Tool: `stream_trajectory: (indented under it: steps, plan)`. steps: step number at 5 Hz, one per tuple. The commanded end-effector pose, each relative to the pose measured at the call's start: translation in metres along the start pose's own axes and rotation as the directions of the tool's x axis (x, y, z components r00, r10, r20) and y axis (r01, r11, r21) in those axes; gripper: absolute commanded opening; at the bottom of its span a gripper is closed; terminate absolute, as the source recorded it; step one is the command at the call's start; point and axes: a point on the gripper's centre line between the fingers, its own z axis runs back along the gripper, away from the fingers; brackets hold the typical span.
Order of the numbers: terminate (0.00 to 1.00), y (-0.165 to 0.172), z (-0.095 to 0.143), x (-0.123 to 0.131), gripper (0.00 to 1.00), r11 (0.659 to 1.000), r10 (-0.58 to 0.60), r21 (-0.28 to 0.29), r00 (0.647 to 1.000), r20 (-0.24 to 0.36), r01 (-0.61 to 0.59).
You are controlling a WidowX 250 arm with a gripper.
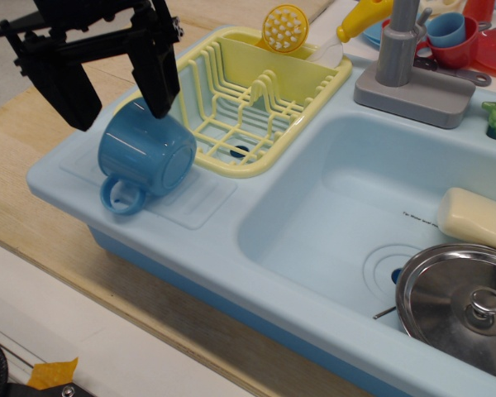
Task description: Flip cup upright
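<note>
The blue cup needs to be flipped upright. My gripper needs to hold the cup by its rim and leave its loop handle free.
The medium-blue glossy cup lies on its side on the ribbed drainboard at the left end of the pale blue sink unit. Its base faces right toward the rack and its loop handle points down toward the front. My black gripper hangs just above the cup's upper left side, open, with one finger left of the cup and the other finger over its top. It holds nothing.
A yellow dish rack stands right behind the cup. A grey faucet stands at the back. The basin holds a steel pot lid and a cream object. A small light-blue cup in a red bowl sits far back right.
</note>
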Motion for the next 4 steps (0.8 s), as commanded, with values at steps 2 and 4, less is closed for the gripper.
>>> stream_trajectory:
  steps: [2,4]
  plan:
    - [0.00,0.000,-0.013,-0.002,1.00,0.999,0.028,-0.043,1.000,-0.004,-0.028]
    - [0.00,0.000,-0.017,-0.004,0.00,0.998,0.022,-0.053,1.000,-0.008,-0.023]
